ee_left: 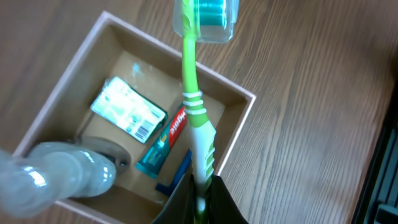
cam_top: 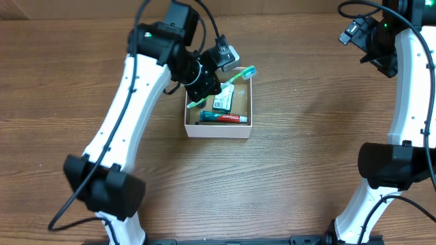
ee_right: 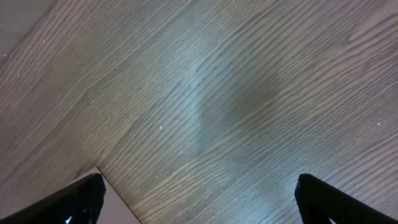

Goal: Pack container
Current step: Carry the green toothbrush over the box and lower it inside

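Observation:
The left gripper should keep holding the green toothbrush (ee_left: 194,93) and lower it about 13 cm first, until its head with the cap is inside the box, because the toothbrush would likely catch the box's rim if the gripper opened now.
The container (cam_top: 218,129) is a square white box with a brown floor at the table's middle; it also shows in the left wrist view (ee_left: 239,93). Inside lie a green-and-white soap packet (cam_top: 222,101), a red-and-teal toothpaste tube (cam_top: 225,118) and a clear bottle (ee_left: 56,177). My left gripper (ee_left: 202,186) is shut on a green toothbrush (ee_left: 194,93) with a teal capped head (cam_top: 246,72), held slanted over the box's far right corner. My right gripper (ee_right: 199,199) is open and empty, high at the far right over bare wood.
A wood-grain table (cam_top: 306,150) surrounds the box. A corner of the white box (ee_right: 112,205) shows by my right gripper's left finger. The arm bases stand at the front left (cam_top: 109,197) and front right (cam_top: 388,170).

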